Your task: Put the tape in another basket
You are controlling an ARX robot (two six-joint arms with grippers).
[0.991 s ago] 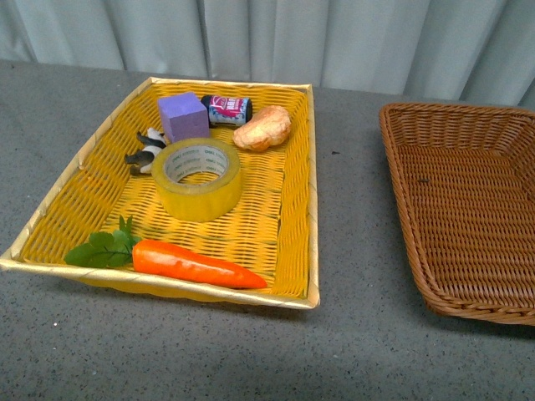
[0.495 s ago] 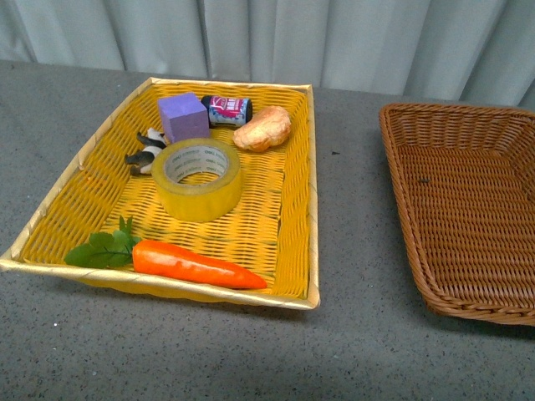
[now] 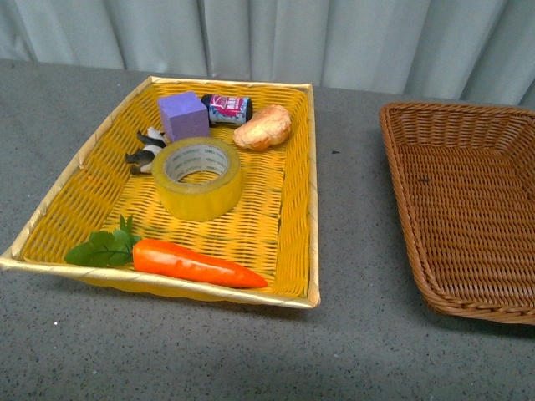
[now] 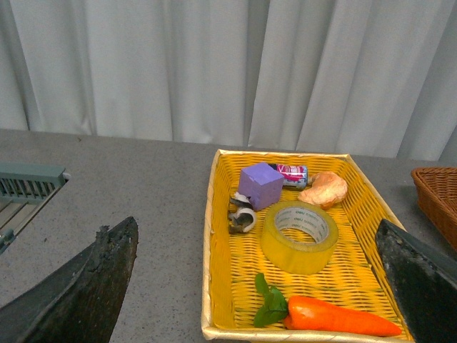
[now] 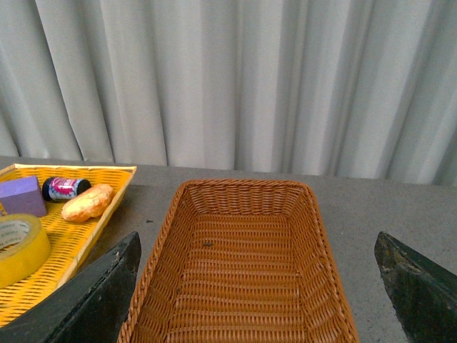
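My left gripper will next take hold of the tape by its narrow ring side (image 4: 330, 230) to move it, since the tape is wide around an open core (image 4: 300, 225).
The tape (image 3: 197, 178), a wide yellow roll with a pale core, lies flat in the middle of the bright yellow tray basket (image 3: 50, 209). It also shows in the left wrist view (image 4: 299, 236) and at the edge of the right wrist view (image 5: 20, 249). The brown wicker basket (image 3: 401, 200) stands empty to the right, and fills the right wrist view (image 5: 243, 187). My left gripper (image 4: 264, 300) is open, held back from the tray. My right gripper (image 5: 257, 300) is open, held back short of the brown basket. Neither arm shows in the front view.
In the yellow tray lie an orange carrot (image 3: 196, 264) with green leaves at the front, a purple cube (image 3: 183, 116), a small can (image 3: 227, 109), a bread roll (image 3: 262, 128) and a black and white toy (image 3: 146, 150) at the back. A grey curtain hangs behind the table.
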